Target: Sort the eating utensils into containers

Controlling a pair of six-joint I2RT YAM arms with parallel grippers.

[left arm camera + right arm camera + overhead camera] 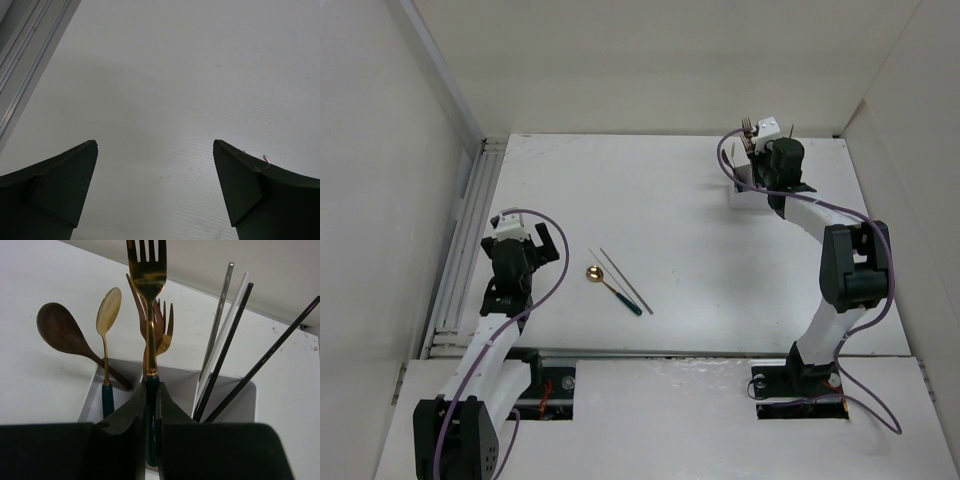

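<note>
The gold fork is over the middle of the white bin and would land with its handle inside the bin's middle section. My right gripper needs to release the fork.
At the far right of the table stands the white bin (739, 192), its pale wall (235, 390) close in the right wrist view. My right gripper (151, 390) is shut on the dark green handle of a gold fork (148, 280), held upright over the bin's middle. In the bin stand a gold spoon (108, 305), a brown spoon (62, 330), more forks (164, 325) and several dark and pale sticks (227, 345). On the table a gold spoon (610, 286) lies beside two thin chopsticks (626, 281). My left gripper (527, 233) hangs open and empty left of them, above bare table (155, 150).
A metal rail (460, 250) runs along the table's left edge, also seen in the left wrist view (25, 55). White walls enclose the left, back and right sides. Purple cables (556, 285) loop beside both arms.
</note>
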